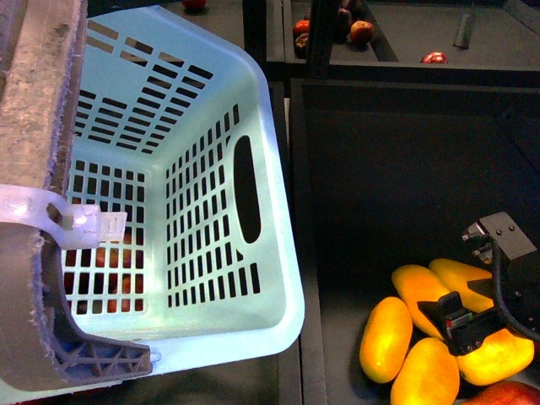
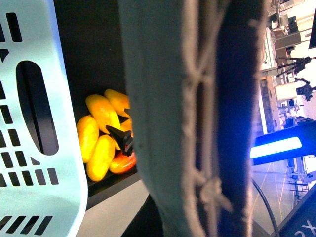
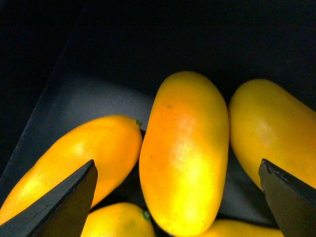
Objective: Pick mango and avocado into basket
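Note:
I should next grab the yellow-orange mango around its plump middle [image 3: 183, 153] with my right gripper. Then the mango should go into the basket.
The light teal basket [image 1: 211, 169] hangs tilted at the left, and nothing lies in it. Its grey-brown handle [image 1: 34, 110] carries a white zip tie [image 1: 80, 221]. My left gripper is shut on that handle, which runs down the middle of the left wrist view [image 2: 163, 123] and hides the gripper. Several yellow mangoes [image 1: 386, 337] lie in a dark bin at the lower right. My right gripper [image 1: 460, 325] is open just above them. In the right wrist view the gripper [image 3: 177, 168] has one mango [image 3: 185, 153] between its jaws, not touching. No avocado is in view.
A red-and-yellow mango [image 1: 506, 392] lies at the pile's near edge. Red apples [image 1: 361, 31] sit in the back bins. A dark divider [image 1: 294, 253] separates the basket from the mango bin. Red fruit [image 1: 105, 257] shows through the basket's slots.

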Controlling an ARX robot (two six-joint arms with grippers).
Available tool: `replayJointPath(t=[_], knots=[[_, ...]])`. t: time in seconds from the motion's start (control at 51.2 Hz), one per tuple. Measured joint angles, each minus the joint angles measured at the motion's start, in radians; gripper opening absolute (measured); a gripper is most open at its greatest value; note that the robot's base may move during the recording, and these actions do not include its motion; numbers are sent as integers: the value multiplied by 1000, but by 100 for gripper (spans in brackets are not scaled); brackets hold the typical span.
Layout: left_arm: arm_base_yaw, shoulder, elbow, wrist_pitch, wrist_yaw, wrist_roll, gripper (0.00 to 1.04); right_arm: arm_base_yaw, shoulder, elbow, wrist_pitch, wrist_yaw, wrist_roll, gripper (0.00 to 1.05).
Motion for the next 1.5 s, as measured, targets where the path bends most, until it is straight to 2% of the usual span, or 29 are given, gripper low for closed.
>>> replayJointPath(t=[0.332,0.957,0.996,1.132,1.191,1.503], knots=[[0,0,0,0,-1,0,7,17,118,126,27,41,20,97],[0,0,0,0,0,0,7,40,195,178,34,61,50,97],[0,0,0,0,0,0,7,45,196,178,34,65,54,94],[0,0,0,0,0,0,7,49,196,178,38,63,62,70],[0,0,0,0,0,0,7,48,196,177,43,62,68,63],[0,0,0,0,0,0,7,-2,111,87,94,46,84,60]])
